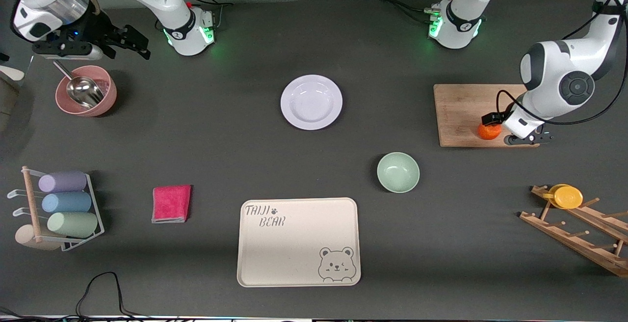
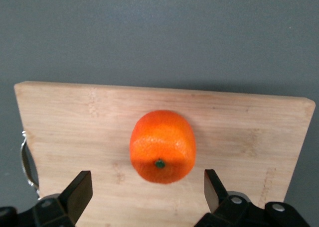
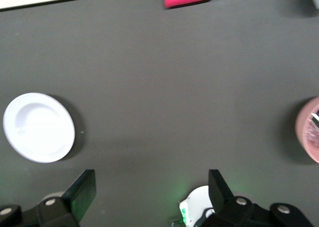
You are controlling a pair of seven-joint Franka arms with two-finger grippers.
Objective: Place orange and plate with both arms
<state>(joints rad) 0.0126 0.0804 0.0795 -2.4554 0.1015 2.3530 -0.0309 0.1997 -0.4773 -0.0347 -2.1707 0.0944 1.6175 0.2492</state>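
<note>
Next, my left gripper grabs the orange (image 1: pixel 488 131) by its round sides to put it on the white plate (image 1: pixel 311 102).
The orange (image 1: pixel 488 131) (image 2: pixel 162 146) lies on a wooden cutting board (image 1: pixel 458 111) (image 2: pixel 75 122) toward the left arm's end of the table. My left gripper (image 1: pixel 501 130) (image 2: pixel 147 193) is low over the board, open. Its fingers (image 2: pixel 79 189) stand wide on either side of the orange's near end, not touching it. The white plate (image 1: pixel 311 102) (image 3: pixel 39 127) sits bare on the table's middle, between the two bases. My right gripper (image 1: pixel 139 44) (image 3: pixel 152 189) waits in the air near its own base, open and holding nothing.
A pale-green bowl (image 1: pixel 398 172) and a cream bear tray (image 1: pixel 294 253) lie nearer the front camera than the plate. A pink cloth (image 1: pixel 171 203), a pink bowl (image 1: pixel 105 103) with a metal scoop, a cup rack (image 1: pixel 64 204) and a wooden rack with a yellow cup (image 1: pixel 566 197) stand around.
</note>
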